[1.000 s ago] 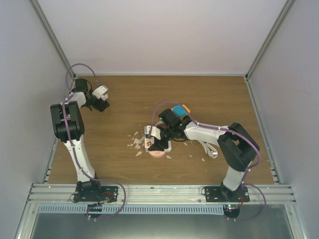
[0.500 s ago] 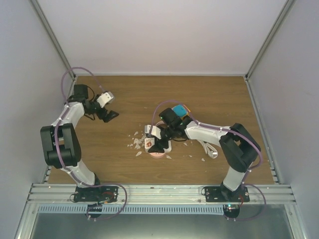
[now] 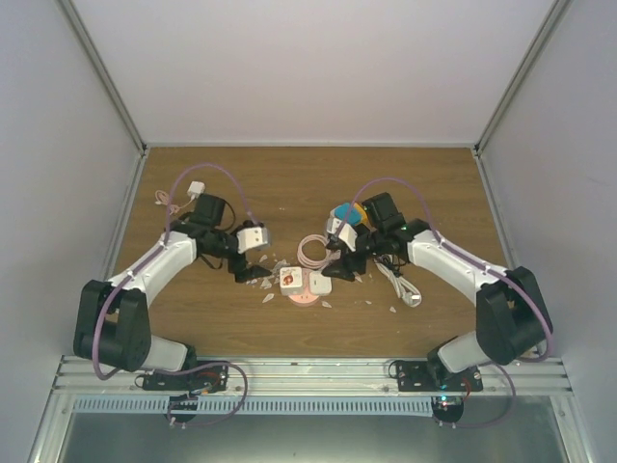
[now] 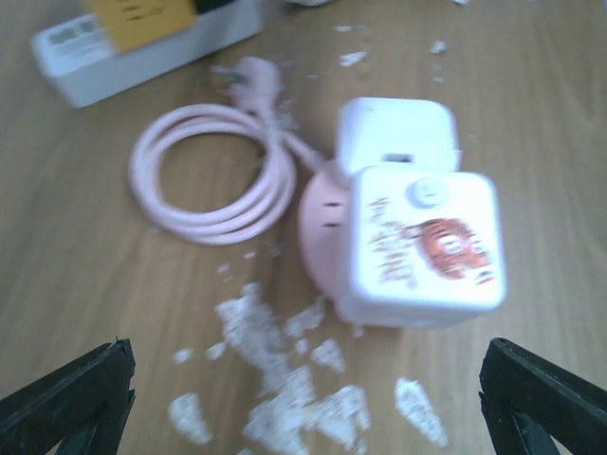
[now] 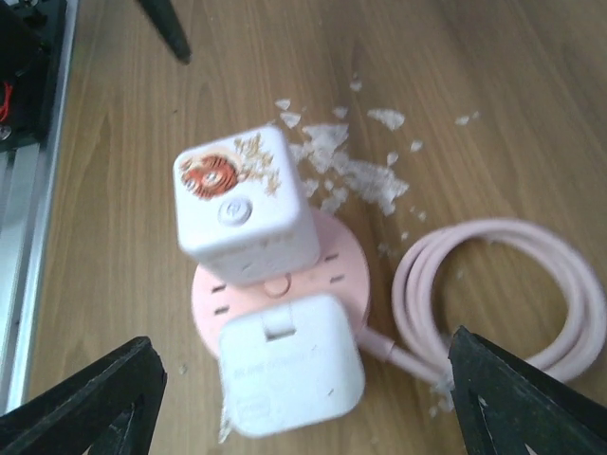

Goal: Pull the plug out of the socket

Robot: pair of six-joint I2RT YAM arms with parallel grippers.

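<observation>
I should grab the printed cube (image 4: pixel 422 246) by its opposite sides with my left gripper and pull it off the socket, leaving the plain adapter plugged in.
A pink round socket (image 3: pixel 305 293) lies mid-table with two white plugs in it: a cube with a red print (image 3: pixel 288 281) and a plain adapter (image 3: pixel 320 284). Its pink cable (image 3: pixel 311 251) is coiled behind it. My left gripper (image 3: pixel 253 275) is open just left of the socket, touching nothing. The left wrist view shows the printed cube (image 4: pixel 422 246), the plain adapter (image 4: pixel 394 133) and the socket (image 4: pixel 318 223) ahead of the wide-open left gripper (image 4: pixel 303 417). My right gripper (image 3: pixel 344 273) is open just right of the socket. In its view the open gripper (image 5: pixel 303 408) frames the adapter (image 5: pixel 289 374), the cube (image 5: pixel 242 204) and the socket (image 5: pixel 341 256).
White flakes (image 3: pixel 262 280) litter the wood left of the socket. A white power strip with a blue and yellow block (image 3: pixel 349 214) lies under the right arm. A white cable (image 3: pixel 400 286) lies to the right. A small white connector (image 3: pixel 196 188) sits at the rear left.
My left arm has swung from the rear left corner to beside the socket. My right gripper has drawn back off the socket to its right side. Both plugs remain in place.
</observation>
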